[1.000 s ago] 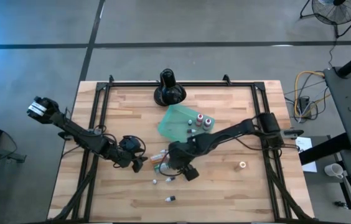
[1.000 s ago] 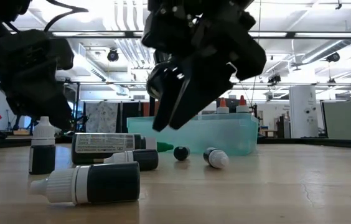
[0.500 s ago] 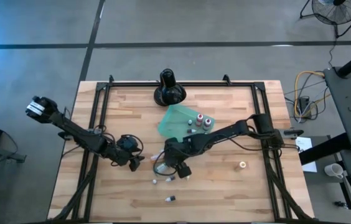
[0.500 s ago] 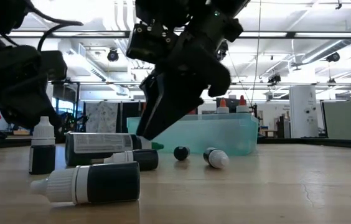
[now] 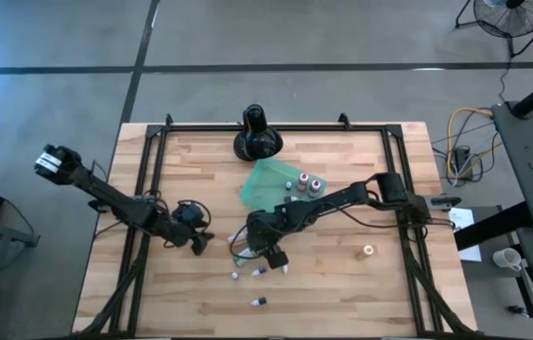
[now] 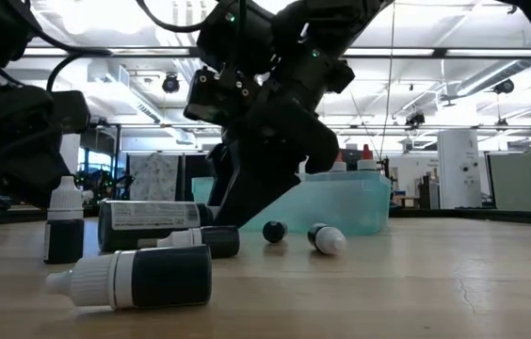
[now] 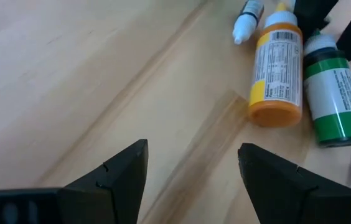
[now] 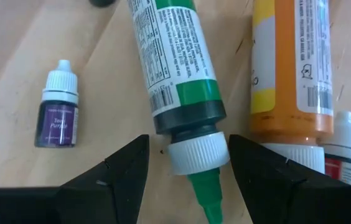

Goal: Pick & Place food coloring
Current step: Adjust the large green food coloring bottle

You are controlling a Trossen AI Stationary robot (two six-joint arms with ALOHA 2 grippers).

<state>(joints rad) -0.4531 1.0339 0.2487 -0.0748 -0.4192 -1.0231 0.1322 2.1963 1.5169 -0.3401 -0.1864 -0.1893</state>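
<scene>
My right gripper needs to close now, because its fingers stand around the green bottle's white cap (image 8: 193, 153), low over the wood. Closing now would hold the cap.
Two large food coloring bottles lie side by side on the wood, one green (image 8: 175, 68) and one orange (image 8: 290, 68). My right gripper (image 8: 188, 180) is low over them and open, one finger on each side of the green bottle's white cap (image 8: 193, 153); whether a finger touches it I cannot tell. A small purple bottle (image 8: 57, 113) lies beside it. My left gripper (image 7: 191, 177) is open over bare wood to the left of the bottles (image 7: 276, 68). More small bottles (image 5: 258, 272) lie nearer the front edge. Two bottles (image 5: 307, 183) stand on the teal tray (image 5: 262, 189).
A black round-based stand (image 5: 257, 132) is at the table's far edge, behind the tray. A bottle stands (image 5: 369, 250) upright on the right part of the table. One small bottle (image 6: 63, 221) stands upright, and another (image 6: 138, 275) lies near the front.
My right gripper has come down and toward the table's left edge, over the lying green and orange bottles. My left gripper has drawn back toward the left edge and sunk a little. The green bottle has moved slightly to the left.
</scene>
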